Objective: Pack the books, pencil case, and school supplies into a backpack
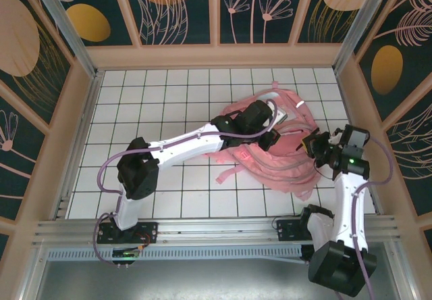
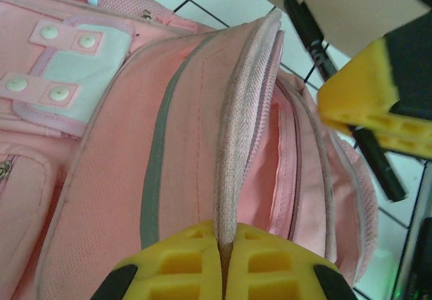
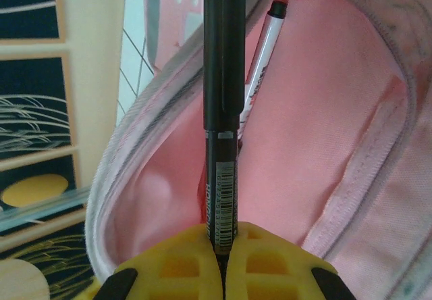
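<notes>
The black pen (image 3: 223,97) is hanging outside the backpack's wide-open opening, above the backpack's outer edge, and would drop short if I opened now. My right gripper needs to lower it about 3 cm and move it about 2 cm outward first, into the opening.
The pink backpack (image 1: 277,168) lies right of centre on the tiled table, its main compartment (image 3: 324,111) gaping. My left gripper (image 2: 226,236) is shut on the zip-edged rim (image 2: 236,131) of that opening and holds it up. My right gripper (image 3: 225,236) is shut on a black pen (image 3: 223,97) with a barcode label, pointing into the opening. In the left wrist view that pen (image 2: 378,165) sticks out past the right gripper's yellow fingers (image 2: 368,101). A white pen with a black cap (image 3: 262,63) lies inside against the lining. The books and the pencil case are out of view.
A loose pink strap (image 1: 226,175) trails from the backpack toward the left arm. Wooden walls (image 1: 351,90) close the table in on three sides, the right one near my right arm. A metal rail (image 1: 216,229) runs along the near edge.
</notes>
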You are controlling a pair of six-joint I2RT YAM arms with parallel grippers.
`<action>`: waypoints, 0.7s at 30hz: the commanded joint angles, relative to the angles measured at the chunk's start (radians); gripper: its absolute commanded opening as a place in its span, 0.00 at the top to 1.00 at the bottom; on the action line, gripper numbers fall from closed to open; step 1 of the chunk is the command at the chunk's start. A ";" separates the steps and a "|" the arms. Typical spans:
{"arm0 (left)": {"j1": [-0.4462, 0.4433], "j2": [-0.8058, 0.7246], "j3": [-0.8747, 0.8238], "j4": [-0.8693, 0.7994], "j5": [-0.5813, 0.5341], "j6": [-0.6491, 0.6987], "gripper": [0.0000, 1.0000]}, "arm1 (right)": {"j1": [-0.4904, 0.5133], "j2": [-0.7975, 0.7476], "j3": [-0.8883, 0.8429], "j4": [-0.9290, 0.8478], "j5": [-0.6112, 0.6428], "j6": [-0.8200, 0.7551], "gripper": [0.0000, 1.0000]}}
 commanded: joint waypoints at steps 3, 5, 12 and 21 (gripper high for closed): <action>-0.001 -0.006 0.079 0.137 0.091 -0.153 1.00 | 0.133 0.055 -0.081 0.216 -0.021 0.218 1.00; 0.000 -0.007 0.075 0.163 0.138 -0.176 1.00 | 0.222 0.101 -0.085 0.295 0.057 0.282 1.00; -0.001 -0.026 0.056 0.210 0.191 -0.218 1.00 | 0.332 0.302 0.069 0.270 0.209 0.301 0.51; 0.013 -0.073 -0.022 0.217 0.125 -0.193 1.00 | 0.239 0.109 0.054 0.029 0.309 0.129 0.42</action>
